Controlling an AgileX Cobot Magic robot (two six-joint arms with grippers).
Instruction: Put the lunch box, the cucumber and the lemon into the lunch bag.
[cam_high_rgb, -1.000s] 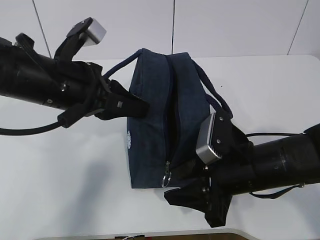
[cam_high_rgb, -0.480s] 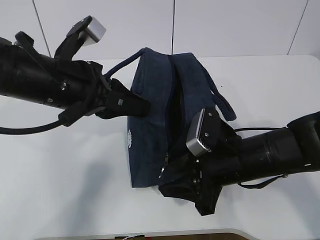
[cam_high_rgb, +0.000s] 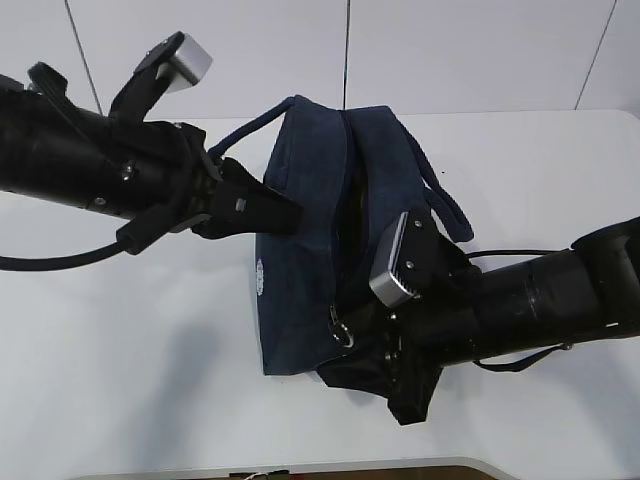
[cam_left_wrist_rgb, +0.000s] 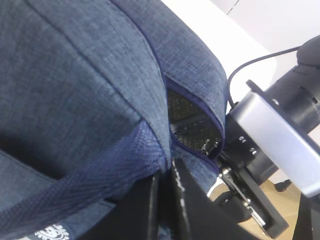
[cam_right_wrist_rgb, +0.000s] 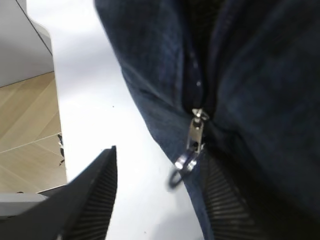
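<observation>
The zipper slider is crowded by navy cloth (cam_high_rgb: 308, 325), so my right gripper will next take hold of the metal ring pull by its loose end (cam_high_rgb: 345, 339).
The dark navy lunch bag (cam_high_rgb: 310, 240) lies in the middle of the white table, its top zipper partly open on a dark inside (cam_left_wrist_rgb: 192, 122). My left gripper (cam_high_rgb: 285, 214) is shut on the fabric of the bag's left side by a handle base; the closed fingertips (cam_left_wrist_rgb: 165, 172) pinch the cloth. My right gripper (cam_high_rgb: 370, 372) is open at the bag's near end. The metal ring pull (cam_right_wrist_rgb: 186, 161) hangs between its fingers, close to the right finger (cam_right_wrist_rgb: 230, 200), and also shows in the exterior view (cam_high_rgb: 343, 333). The lunch box, cucumber and lemon are out of view.
The white table (cam_high_rgb: 120, 340) reaches to a wall at the back. Its front edge (cam_high_rgb: 250, 470) is close below the right gripper. The bag's loop handles (cam_high_rgb: 445, 205) lie out to its sides. The right arm's cable (cam_high_rgb: 510, 255) loops in the air beside the arm.
My right gripper has moved left to the bag's near end, around the ring pull. The bag's top has gaped open along the zipper. The left gripper keeps its hold.
</observation>
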